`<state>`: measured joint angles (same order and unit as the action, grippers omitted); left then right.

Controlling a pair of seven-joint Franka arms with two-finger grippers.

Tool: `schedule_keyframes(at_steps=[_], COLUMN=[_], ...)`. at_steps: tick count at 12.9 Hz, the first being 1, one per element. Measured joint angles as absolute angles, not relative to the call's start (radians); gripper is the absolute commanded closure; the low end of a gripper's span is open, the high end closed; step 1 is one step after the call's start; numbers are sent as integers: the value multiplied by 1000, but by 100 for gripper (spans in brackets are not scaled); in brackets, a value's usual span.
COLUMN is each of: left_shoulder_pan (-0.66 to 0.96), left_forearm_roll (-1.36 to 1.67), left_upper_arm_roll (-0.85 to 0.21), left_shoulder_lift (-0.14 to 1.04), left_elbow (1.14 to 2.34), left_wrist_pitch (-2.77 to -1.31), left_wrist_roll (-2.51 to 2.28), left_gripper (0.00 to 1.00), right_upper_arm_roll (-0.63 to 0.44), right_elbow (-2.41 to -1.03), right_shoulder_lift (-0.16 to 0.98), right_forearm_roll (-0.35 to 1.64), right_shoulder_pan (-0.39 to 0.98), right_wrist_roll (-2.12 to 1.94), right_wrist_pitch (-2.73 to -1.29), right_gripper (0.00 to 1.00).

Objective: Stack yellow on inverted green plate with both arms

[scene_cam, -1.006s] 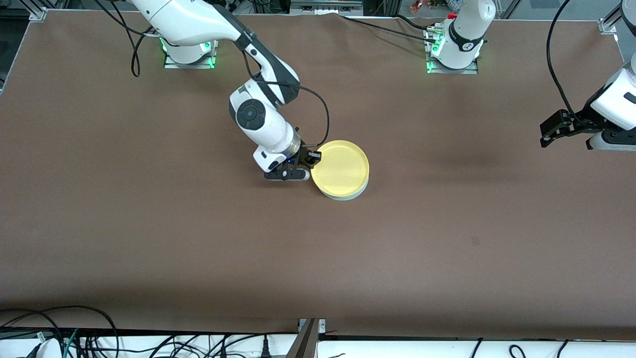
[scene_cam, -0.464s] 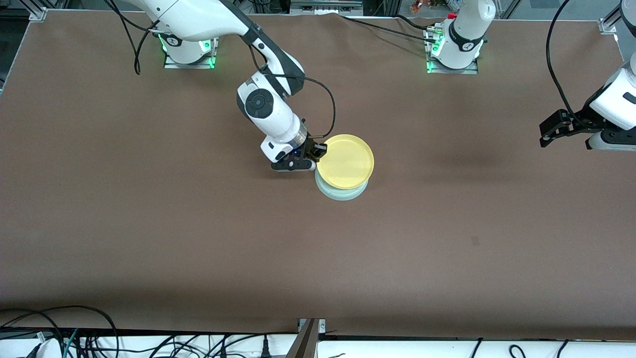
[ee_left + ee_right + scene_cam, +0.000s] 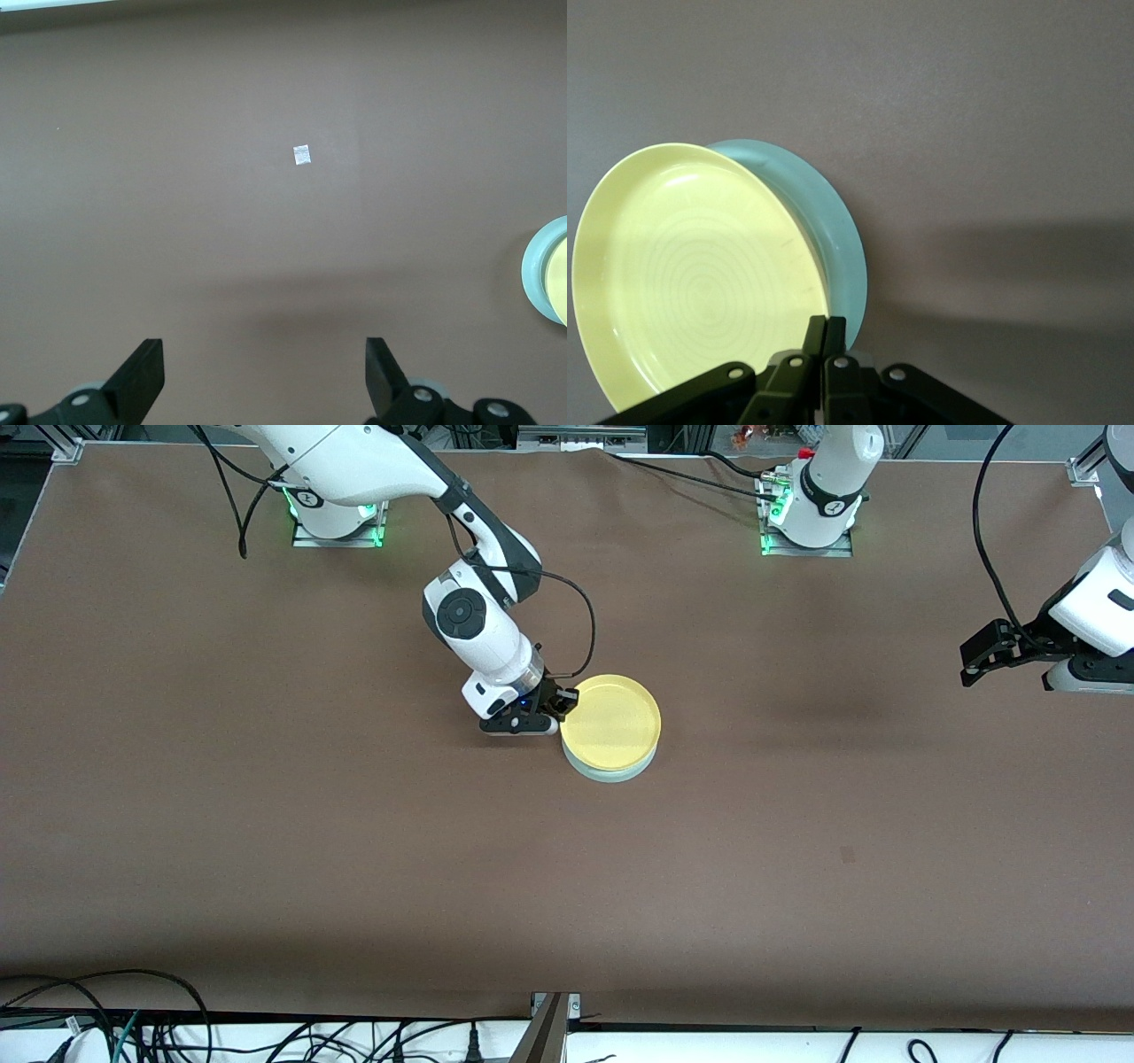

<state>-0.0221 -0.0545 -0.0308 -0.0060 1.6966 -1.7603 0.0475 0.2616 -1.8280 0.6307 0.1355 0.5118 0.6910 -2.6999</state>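
The yellow plate leaves a thin crescent of the green plate (image 3: 611,771) showing and would settle on top, so it is now time to open my right gripper.
The pale-yellow plate (image 3: 613,722) is over the inverted green plate (image 3: 611,771) in the middle of the table and covers most of it. Only the green plate's edge nearer the front camera shows. My right gripper (image 3: 560,707) is shut on the yellow plate's rim at the right arm's end. In the right wrist view the fingers (image 3: 817,334) pinch the rim of the yellow plate (image 3: 700,274), which is a little tilted, with the green plate (image 3: 837,230) beside it. My left gripper (image 3: 974,666) waits open and empty in the air over bare table at the left arm's end (image 3: 263,381).
A small white scrap (image 3: 302,155) lies on the brown cloth below the left gripper. Cables (image 3: 106,1019) hang along the table's front edge. The arm bases (image 3: 806,531) stand at the edge farthest from the front camera.
The right gripper rose with the yellow plate and shifted toward the bases, then came back down a little over the green plate. The left arm has not moved.
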Motion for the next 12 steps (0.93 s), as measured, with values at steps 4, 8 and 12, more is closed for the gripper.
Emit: schedule_keyframes(at_steps=[4, 8, 12], left_shoulder_pan=[-22, -22, -22], left_forearm_roll=[-55, -55, -55], left_upper_arm_roll=[-31, -31, -32], left_shoulder_lift=[-6, -6, -6], left_elbow=[1697, 1697, 1697], left_wrist_pitch=[-1760, -1760, -1760], left_wrist_roll=[47, 48, 48], left_gripper=[0, 0, 0], right_upper_arm_roll=[248, 218, 134], right_elbow=[-1824, -1800, -1713], right_shoulder_lift=[641, 617, 491], right_forearm_roll=[135, 136, 136], right_shoulder_pan=[523, 522, 521], right_wrist_roll=[691, 694, 694], right_wrist_pitch=[-2721, -2696, -2450], right_gripper=[0, 0, 0])
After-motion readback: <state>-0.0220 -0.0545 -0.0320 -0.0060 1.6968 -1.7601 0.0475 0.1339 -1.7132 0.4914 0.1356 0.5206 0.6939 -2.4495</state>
